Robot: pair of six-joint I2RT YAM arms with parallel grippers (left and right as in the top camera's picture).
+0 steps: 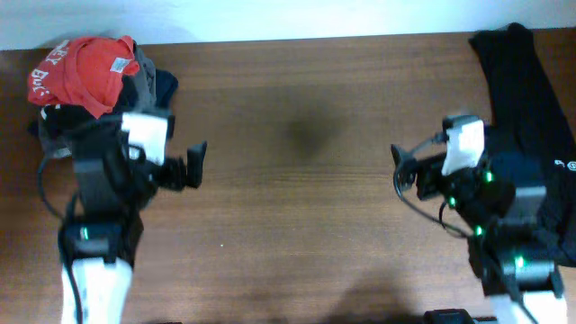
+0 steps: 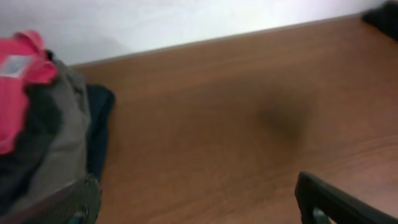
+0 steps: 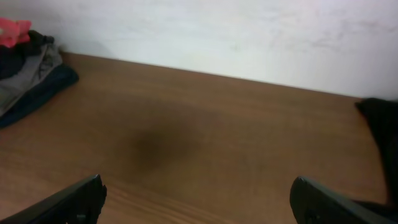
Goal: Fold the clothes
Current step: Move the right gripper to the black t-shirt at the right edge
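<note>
Next, my right gripper grips the black shirt (image 1: 526,99) by its edge facing the table's middle to draw it onto bare wood for folding.
The clothes, a large black shirt (image 1: 526,99), lie bunched along the table's far right edge, partly under my right arm. A corner of the black shirt (image 3: 379,124) shows at the right of the right wrist view, and another bit of it (image 2: 384,15) sits in the top right corner of the left wrist view. My left gripper (image 1: 200,165) hangs open over bare wood at the left, its fingers spread wide in the left wrist view (image 2: 199,208). My right gripper (image 1: 398,168) is open too, facing the table's middle, with nothing between its fingers (image 3: 199,202).
A pile with a red shirt (image 1: 85,67) on top of grey and navy garments (image 2: 62,137) sits at the back left corner, just behind my left arm. The same pile (image 3: 28,74) appears far left in the right wrist view. A white wall runs behind the brown table (image 1: 297,225).
</note>
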